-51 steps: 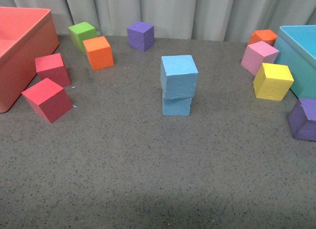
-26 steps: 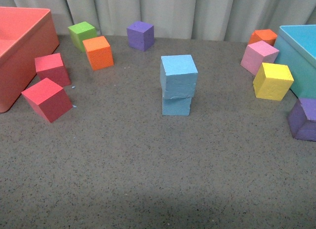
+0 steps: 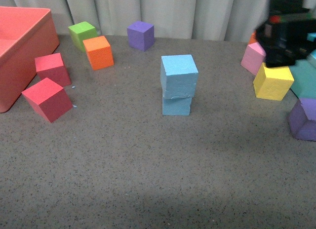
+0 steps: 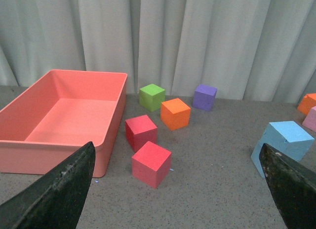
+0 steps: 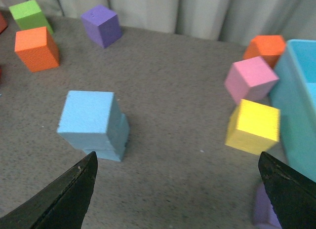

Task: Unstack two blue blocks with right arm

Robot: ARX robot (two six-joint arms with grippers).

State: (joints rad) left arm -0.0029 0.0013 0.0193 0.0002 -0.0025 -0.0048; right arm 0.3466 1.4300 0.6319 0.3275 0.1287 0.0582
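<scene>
The right gripper grips the upper blue block by its opposite sides next, to unstack the two blue blocks.
The two blue blocks stand stacked in the middle of the grey table, the top one turned slightly on the bottom one. My right arm is a blurred black shape at the far right, well away from the stack. In the right wrist view my right gripper is open and empty, above the table, with the stack off towards one finger. My left gripper is open and empty; the top blue block shows near one finger.
A red bin stands at the left with two red cubes beside it. Orange, green and purple cubes are at the back. A turquoise bin, yellow, pink and purple cubes are at the right.
My right arm has come into the front view at the upper right, in front of the orange cube and the turquoise bin. The stack has not moved.
</scene>
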